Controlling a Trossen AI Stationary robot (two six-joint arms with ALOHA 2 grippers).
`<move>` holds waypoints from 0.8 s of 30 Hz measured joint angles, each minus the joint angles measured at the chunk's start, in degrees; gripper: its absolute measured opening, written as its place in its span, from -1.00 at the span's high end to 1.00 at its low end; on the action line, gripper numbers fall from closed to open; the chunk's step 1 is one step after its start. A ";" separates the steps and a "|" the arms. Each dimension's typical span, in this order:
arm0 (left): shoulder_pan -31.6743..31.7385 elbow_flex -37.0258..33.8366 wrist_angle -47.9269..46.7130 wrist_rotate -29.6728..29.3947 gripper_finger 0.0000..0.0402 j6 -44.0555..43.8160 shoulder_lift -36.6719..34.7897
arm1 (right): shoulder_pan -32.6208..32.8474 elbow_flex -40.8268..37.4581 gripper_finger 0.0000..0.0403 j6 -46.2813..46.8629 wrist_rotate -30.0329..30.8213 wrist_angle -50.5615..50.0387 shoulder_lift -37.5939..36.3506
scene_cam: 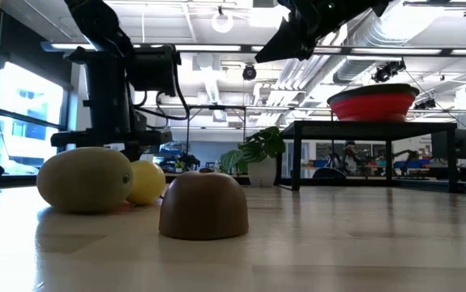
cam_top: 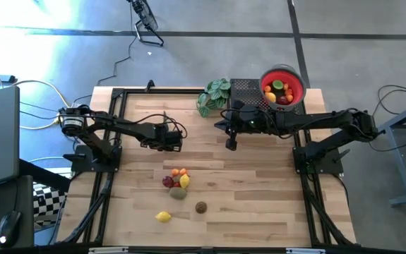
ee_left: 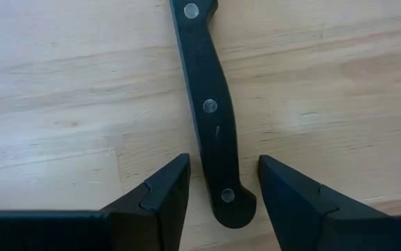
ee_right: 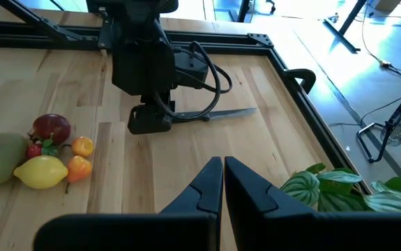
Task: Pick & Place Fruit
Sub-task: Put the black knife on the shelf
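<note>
I need to grab the knife with my left gripper next, by the rounded end of its black handle. That will let me lift it off the table.
Several small toy fruits lie on the wooden table: a cluster of red, orange, yellow and green ones (cam_top: 177, 180), a lemon (cam_top: 162, 216) and a brown fruit (cam_top: 200, 207). The right wrist view shows the cluster (ee_right: 43, 153) too. More fruit sits in the red bowl (cam_top: 282, 87) on a black stand at the far right. My left gripper (cam_top: 172, 138) is open, low over the table. Its fingers stand on either side of the end of a black knife handle (ee_left: 214, 118) without touching it. My right gripper (ee_right: 222, 167) is shut and empty, hovering between the bowl and the knife.
The knife's blade (ee_right: 231, 111) lies flat on the table, pointing away from my left gripper. A green leafy plant (cam_top: 213, 96) stands at the far edge beside the stand. A black frame (cam_top: 118, 95) borders the table. Bare wood lies around the lemon and the brown fruit.
</note>
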 joint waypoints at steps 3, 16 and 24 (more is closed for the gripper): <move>0.00 0.00 0.02 0.00 0.20 -0.02 0.00 | 0.00 0.00 0.96 0.00 -0.01 0.02 0.00; 0.02 -0.04 0.11 -0.02 0.61 -0.02 0.04 | 0.00 0.00 0.96 0.00 -0.02 0.02 0.00; 0.00 -0.07 0.02 1.03 0.66 -0.02 0.04 | 0.00 0.00 0.96 0.01 -0.02 0.02 0.00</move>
